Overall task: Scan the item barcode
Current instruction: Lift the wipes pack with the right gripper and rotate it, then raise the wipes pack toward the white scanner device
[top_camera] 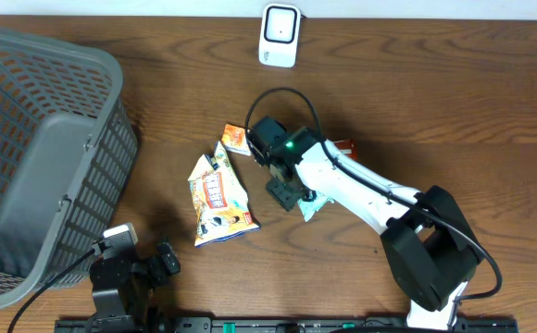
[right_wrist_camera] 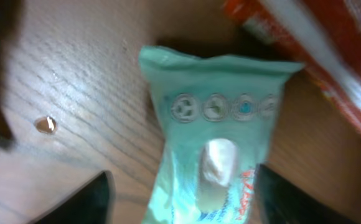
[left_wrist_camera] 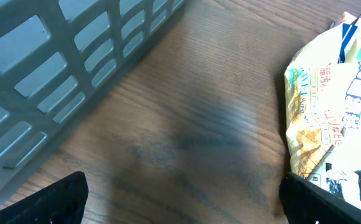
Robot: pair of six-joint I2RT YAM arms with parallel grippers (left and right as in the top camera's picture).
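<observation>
My right gripper grabs the teal packet's long sides next, to leave its bottom side free to face the scanner.
The item, a teal packet, lies flat on the wooden table between the fingers of my right gripper. The jaws stand open, with a gap on either side of it. No barcode shows on its visible face. From overhead, the right gripper hovers mid-table, and a corner of the teal packet pokes out beneath it. A white scanner sits at the far edge. My left gripper rests near the front left, open and holding nothing.
A grey basket fills the left side. A yellow snack bag lies left of the right gripper, close to the left gripper's right finger. An orange packet and a red packet lie behind.
</observation>
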